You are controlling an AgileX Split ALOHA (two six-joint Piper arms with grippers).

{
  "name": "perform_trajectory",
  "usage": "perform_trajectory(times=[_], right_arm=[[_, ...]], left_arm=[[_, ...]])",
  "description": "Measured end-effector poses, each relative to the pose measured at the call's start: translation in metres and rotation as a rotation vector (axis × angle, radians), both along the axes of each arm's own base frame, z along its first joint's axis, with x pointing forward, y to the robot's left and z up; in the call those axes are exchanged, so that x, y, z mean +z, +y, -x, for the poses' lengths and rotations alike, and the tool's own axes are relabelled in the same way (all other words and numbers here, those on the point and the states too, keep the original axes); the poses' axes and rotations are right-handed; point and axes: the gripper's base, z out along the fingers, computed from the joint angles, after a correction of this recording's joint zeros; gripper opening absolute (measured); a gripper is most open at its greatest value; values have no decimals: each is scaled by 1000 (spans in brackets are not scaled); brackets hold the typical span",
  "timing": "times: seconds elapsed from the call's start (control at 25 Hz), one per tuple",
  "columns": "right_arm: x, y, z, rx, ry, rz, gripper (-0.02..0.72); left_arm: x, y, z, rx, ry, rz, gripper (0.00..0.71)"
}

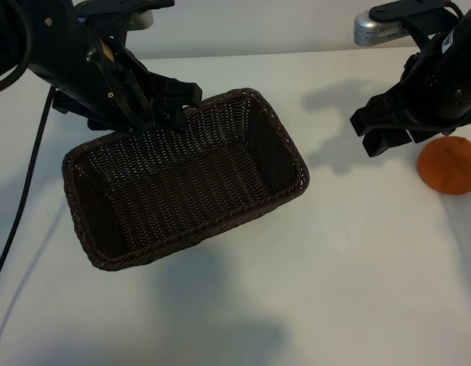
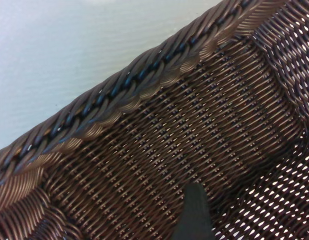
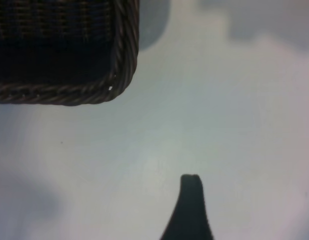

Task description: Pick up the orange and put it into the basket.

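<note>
The basket is far wider than the open fingers of my left gripper. My left gripper will next grab the basket by its thin woven side [image 2: 159, 125].
The orange [image 1: 449, 165] lies on the white table at the far right. The dark brown wicker basket [image 1: 285, 137] stands left of centre and holds nothing. My right gripper [image 1: 370, 133] hovers open just left of the orange, apart from it, with nothing between its fingers. In the right wrist view one finger [image 3: 190, 210] shows over bare table, with a corner of the basket [image 3: 119, 75] beyond; the orange is out of that view. My left gripper [image 1: 181, 105] is open at the basket's far rim. One of its fingers [image 2: 194, 212] is inside, next to the woven wall below the braided rim [image 2: 119, 92].
A black cable [image 1: 26, 191] runs down the table at the left. The white table [image 1: 357, 267] stretches in front of the basket and between the basket and the orange. Shadows of both arms fall on it.
</note>
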Motion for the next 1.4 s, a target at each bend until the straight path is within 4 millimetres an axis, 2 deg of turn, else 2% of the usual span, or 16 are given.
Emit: perform_trajectory(times=[1.4], right_arm=[[0, 0, -1, 0, -6, -1, 574]], left_arm=[[1, 1, -2, 13, -22, -2, 583]])
